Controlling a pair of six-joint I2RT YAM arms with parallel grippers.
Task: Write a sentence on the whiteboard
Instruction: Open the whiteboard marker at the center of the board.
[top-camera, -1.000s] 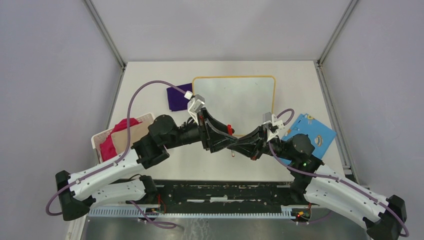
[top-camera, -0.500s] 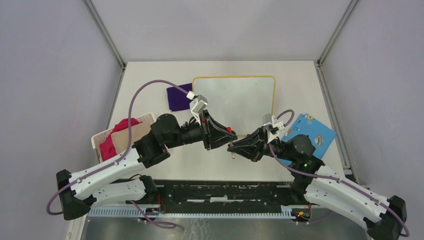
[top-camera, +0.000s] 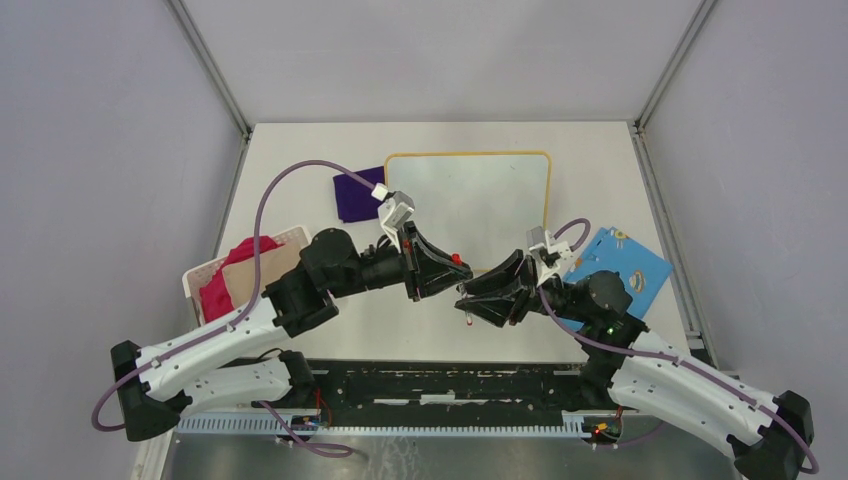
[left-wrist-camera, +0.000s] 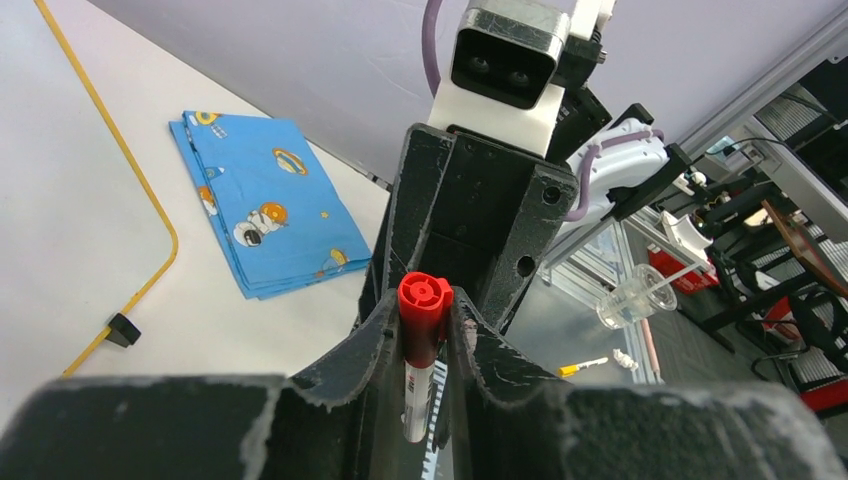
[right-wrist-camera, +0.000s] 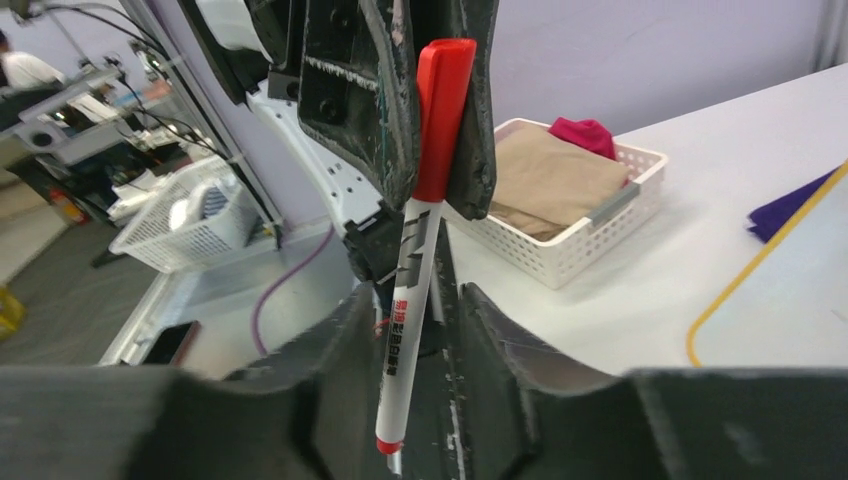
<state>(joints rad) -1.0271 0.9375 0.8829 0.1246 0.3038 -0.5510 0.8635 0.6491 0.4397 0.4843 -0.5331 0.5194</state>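
Observation:
I should grab the marker by its white body with my right gripper next, so my left gripper can pull the red cap (left-wrist-camera: 424, 305) off.
The whiteboard (top-camera: 467, 200) lies flat at the back middle, its white face blank, and no sentence is in view on it. A red-capped white marker (top-camera: 462, 290) hangs upright between the two grippers, just in front of the board. My left gripper (top-camera: 452, 270) is shut on the marker's red cap (left-wrist-camera: 424, 305). The right gripper (top-camera: 470, 303) faces it with its jaws open around the marker's white barrel (right-wrist-camera: 408, 270); I cannot tell whether its left finger touches the barrel. The marker's lower tip sticks out below the right fingers.
A white basket (top-camera: 200, 272) holding red and tan cloths stands at the left. A purple cloth (top-camera: 356, 195) lies beside the board's left edge. A folded blue printed cloth (top-camera: 622, 270) lies to the right of the board, under the right arm.
The left gripper has closed onto the marker's red cap. The right gripper, shut on the barrel before, has opened. The two grippers have drawn slightly apart.

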